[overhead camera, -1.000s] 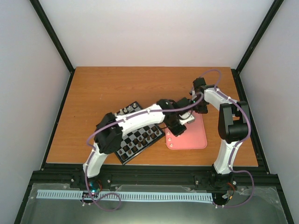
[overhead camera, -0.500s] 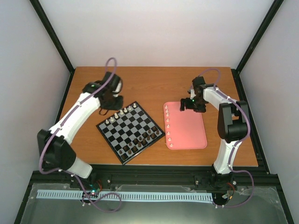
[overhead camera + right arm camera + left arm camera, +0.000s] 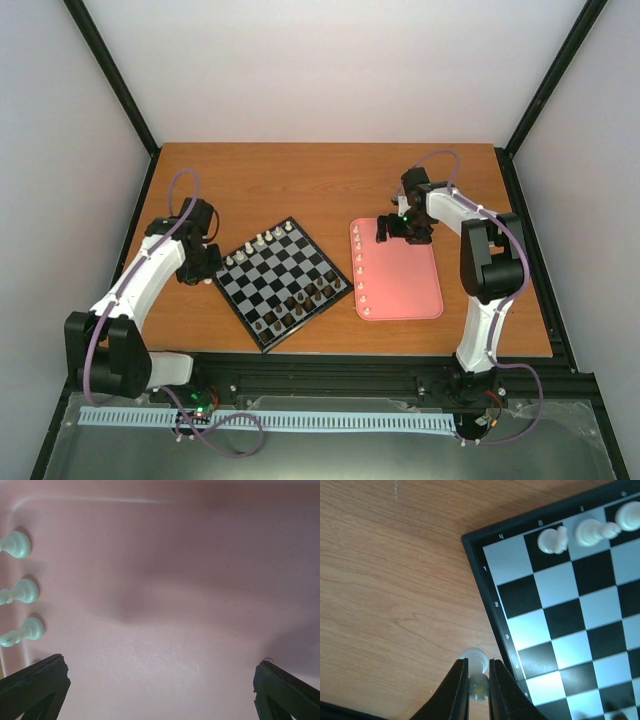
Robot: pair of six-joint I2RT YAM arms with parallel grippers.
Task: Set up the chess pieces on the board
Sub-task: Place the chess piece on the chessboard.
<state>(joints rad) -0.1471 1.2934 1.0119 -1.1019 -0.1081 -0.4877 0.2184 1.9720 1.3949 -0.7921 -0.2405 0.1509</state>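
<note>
My cream-white piece hangs outside the board's edge, short of the empty corner square, so my left gripper should move it about 6 cm outward and about 7 cm down onto that square next, before it opens.
My left gripper [image 3: 479, 663] is shut on one cream-white chess piece [image 3: 475, 656], held over the wood just outside the left rim of the board [image 3: 481, 582]. From above, that gripper [image 3: 205, 270] sits by the board's [image 3: 236, 296] left corner. White chess pieces [image 3: 270, 240] stand along the board's far edge; three of these white pieces [image 3: 552, 540] show in the left wrist view. My right gripper [image 3: 392, 230] hangs open over the pink tray [image 3: 405, 280], nothing between its fingers [image 3: 35, 685]. More white pieces [image 3: 20, 592] line the tray's left side [image 3: 361, 268].
Dark brown pieces [image 3: 300, 303] fill the board's near-right rows. The board lies turned at an angle on the wooden table [image 3: 300, 180]. Black frame rails [image 3: 330, 370] run along the near edge, and white walls close in the sides.
My left arm swung away from the tray, across the board to its far left, then down beside the left corner, carrying a white piece. The right gripper shifted slightly left over the tray.
</note>
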